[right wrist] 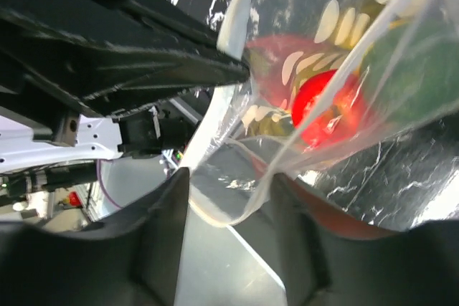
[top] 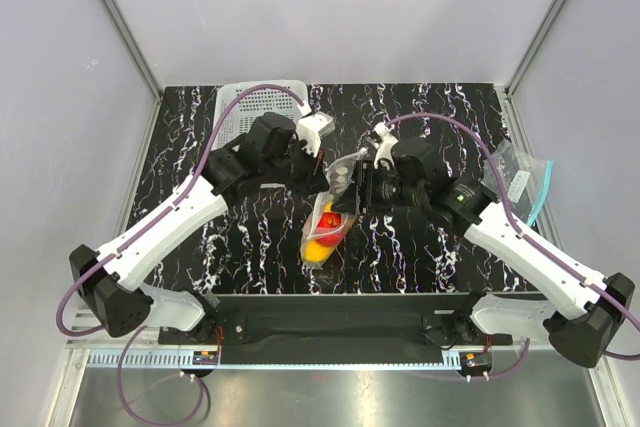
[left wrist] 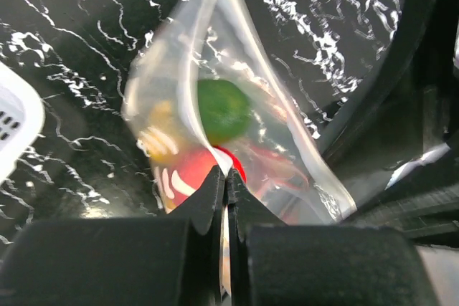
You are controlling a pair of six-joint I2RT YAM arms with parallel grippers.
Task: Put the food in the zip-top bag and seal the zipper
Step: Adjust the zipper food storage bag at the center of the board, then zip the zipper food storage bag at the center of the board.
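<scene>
My right gripper pinches the zip-top bag's zipper corner (right wrist: 228, 214) edges together next, leaving the remaining zipper free for sealing.
The zip-top bag (top: 327, 227) is held up over the table's middle, its lower end near the table. Red (left wrist: 193, 171), dark green (left wrist: 222, 109) and yellow (left wrist: 161, 140) fruits show inside it. The red fruit (right wrist: 323, 105) also shows in the right wrist view. My left gripper (top: 327, 185) is shut on the bag's pale top edge (left wrist: 226, 177). My right gripper (top: 351, 197) is open, and the bag's corner with the zipper (right wrist: 215, 141) hangs between its fingers (right wrist: 161, 234). A second yellow fruit cannot be made out.
A white mesh basket (top: 255, 107) stands at the back left, also at the left edge of the left wrist view (left wrist: 14, 123). A clear bag with a teal-blue strip (top: 522, 182) lies at the right edge of the black marbled table (top: 420, 247).
</scene>
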